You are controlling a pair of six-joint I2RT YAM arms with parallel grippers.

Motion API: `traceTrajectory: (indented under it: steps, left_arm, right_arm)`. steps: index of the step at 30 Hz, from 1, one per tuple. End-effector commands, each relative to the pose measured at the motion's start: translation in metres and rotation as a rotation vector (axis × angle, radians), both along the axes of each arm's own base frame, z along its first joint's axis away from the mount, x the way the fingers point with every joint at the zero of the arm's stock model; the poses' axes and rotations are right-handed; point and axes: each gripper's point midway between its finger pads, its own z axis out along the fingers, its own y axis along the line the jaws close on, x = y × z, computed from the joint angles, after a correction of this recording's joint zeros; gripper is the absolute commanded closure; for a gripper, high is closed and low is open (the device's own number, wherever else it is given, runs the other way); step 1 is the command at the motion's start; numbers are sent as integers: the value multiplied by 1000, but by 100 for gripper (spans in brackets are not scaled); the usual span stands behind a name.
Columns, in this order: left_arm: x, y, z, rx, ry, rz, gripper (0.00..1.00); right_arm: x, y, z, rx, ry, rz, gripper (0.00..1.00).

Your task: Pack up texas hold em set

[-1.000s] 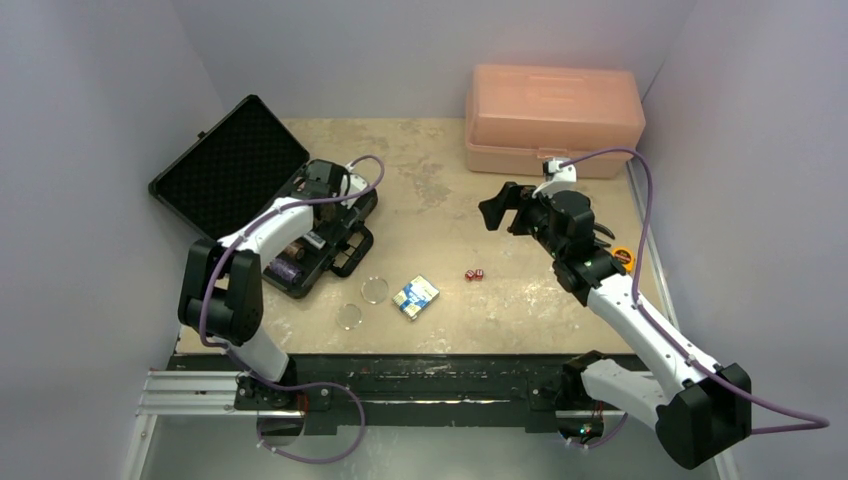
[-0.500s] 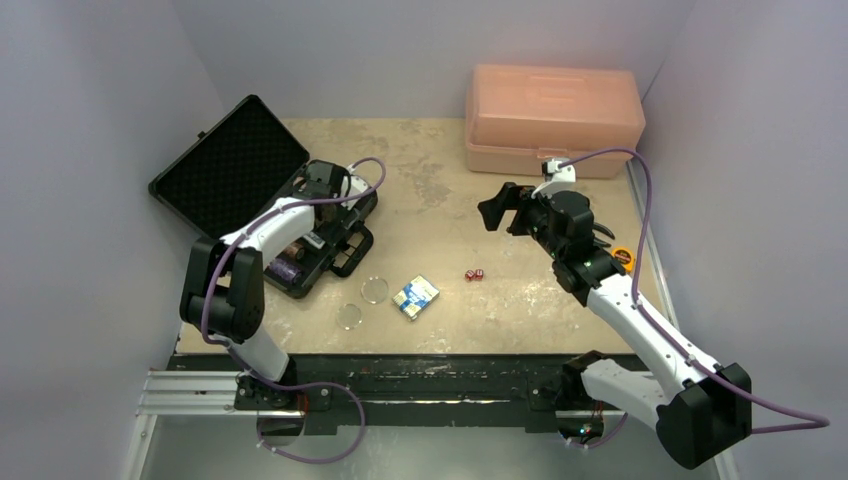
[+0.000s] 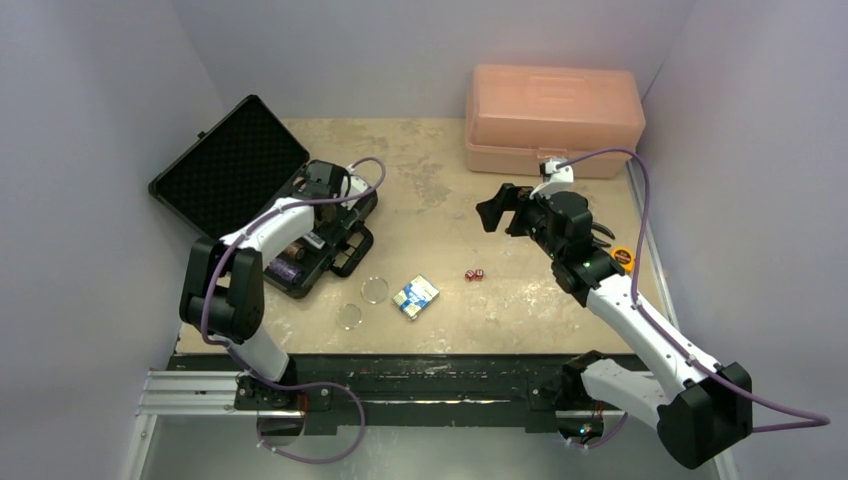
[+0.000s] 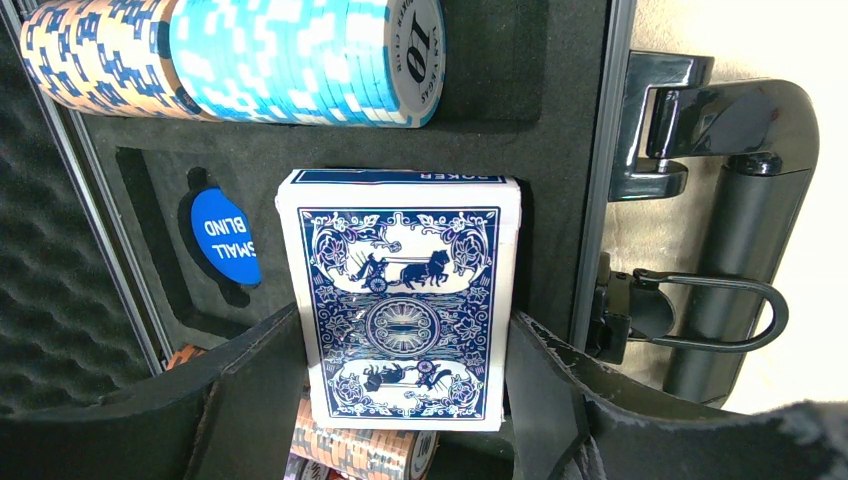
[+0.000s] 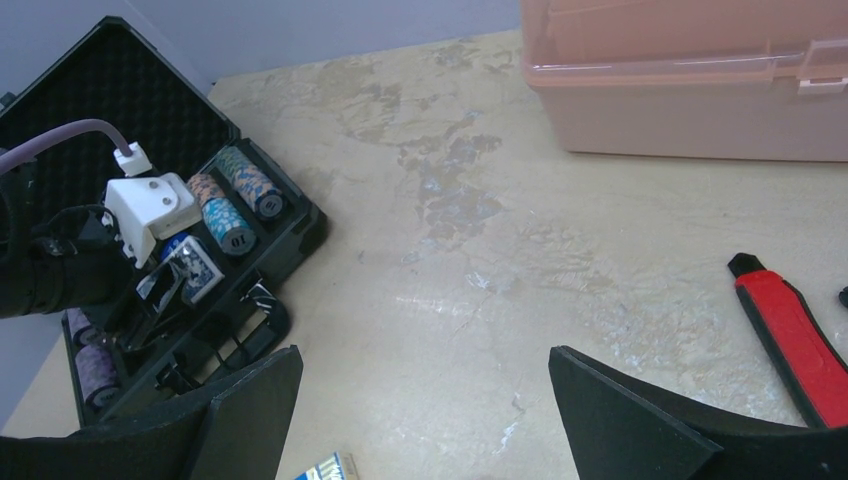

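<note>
The deck is low over the foam inside the case, between the blue and orange chips, so the left gripper should open.
The black poker case [image 3: 345, 255] lies open at the left, lid [image 3: 230, 165] back. My left gripper [image 3: 315, 238] is down in the case and shut on a blue-backed card deck [image 4: 400, 290], one finger on each long side; in the left wrist view the gripper [image 4: 405, 400] holds the deck's near end over a row of orange chips [image 4: 350, 450]. Blue chips [image 4: 300, 55] and a small blind button [image 4: 225, 235] sit in the foam. My right gripper [image 3: 500, 208] is open and empty above the table's middle, as the right wrist view [image 5: 425, 400] shows.
A boxed second deck [image 3: 415, 295], two red dice [image 3: 474, 274] and two clear round discs [image 3: 374, 290] lie on the table. A pink plastic box [image 3: 553, 118] stands at the back right. A red and black tool [image 5: 790, 335] lies to the right.
My right gripper has crept slightly to the left. The left gripper and the deck have not visibly moved.
</note>
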Motion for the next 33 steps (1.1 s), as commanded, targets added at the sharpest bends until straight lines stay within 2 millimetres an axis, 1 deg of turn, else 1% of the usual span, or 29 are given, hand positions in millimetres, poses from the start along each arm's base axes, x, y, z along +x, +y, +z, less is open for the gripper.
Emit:
traceTrajectory:
  steps: [1,3,7,9,10,11,13,16,19,25,27,30,33]
  left_arm:
    - [-16,-20,0,-82,25,-46,55]
    - [-17,-19,3,-82,15,-48,48]
    - [-16,-17,9,-72,-7,-44,39]
    - [-15,-16,13,-72,-19,-45,29]
    - [-14,-16,16,-71,-25,-46,15]
    - [-13,-15,19,-67,-30,-44,7]
    - [-14,-14,23,-60,-37,-39,2]
    - [-14,-14,30,-70,-57,-35,0]
    - [-15,-15,43,-90,-97,-28,0]
    - [-10,-9,77,-115,-219,38,1]
    - [-7,-3,90,-131,-280,99,1]
    - [-3,16,109,-142,-370,239,0]
    - [-2,30,120,-167,-432,354,0]
  right_arm:
    - [0,-3,10,-6,-44,-13,1]
    - [0,-2,9,-8,-41,-13,1]
    - [0,-2,8,-10,-37,-10,1]
    - [0,-1,8,-9,-38,-10,1]
    - [0,-1,8,-9,-38,-8,1]
    - [0,-1,8,-9,-37,-8,1]
    - [-1,0,8,-10,-37,-6,1]
    - [-1,1,7,-10,-36,-5,1]
    - [-1,1,8,-9,-38,-3,1]
    - [-2,2,8,-8,-37,-3,1]
    - [-1,1,7,-9,-37,-3,1]
    - [-1,1,8,-9,-38,-5,1]
    - [-1,1,7,-11,-38,-7,1]
